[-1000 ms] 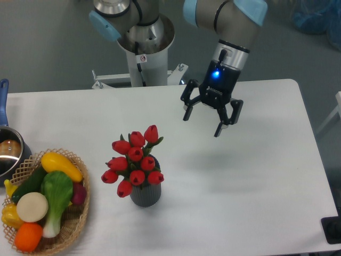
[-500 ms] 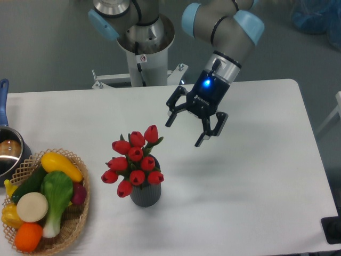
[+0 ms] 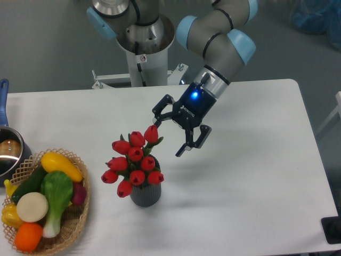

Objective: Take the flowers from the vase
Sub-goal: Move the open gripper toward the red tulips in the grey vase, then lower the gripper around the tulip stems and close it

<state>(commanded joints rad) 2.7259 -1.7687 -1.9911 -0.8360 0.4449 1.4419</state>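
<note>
My gripper should lift the flowers (image 3: pixel 134 160) out of the vase (image 3: pixel 145 194), so next it needs to grab them by the green stems below the red buds.
The flowers (image 3: pixel 134 160), a bunch of red closed tulip buds with green leaves, stand in the vase (image 3: pixel 145 194), a small dark grey ribbed cylinder on the white table. My gripper (image 3: pixel 166 138) hangs just right of and above the bunch, tilted toward it, fingers spread open. One fingertip (image 3: pixel 154 121) is close to the topmost bud, the other (image 3: pixel 179 154) is lower right. Nothing is between the fingers.
A wicker basket (image 3: pixel 80 210) of toy vegetables and fruit sits at the left front. A pot with a blue handle (image 3: pixel 6 149) is at the left edge. The robot base (image 3: pixel 144 48) stands behind the table.
The gripper has moved left and down toward the flowers, tilting more, and stays open. The flowers and vase have not moved.
</note>
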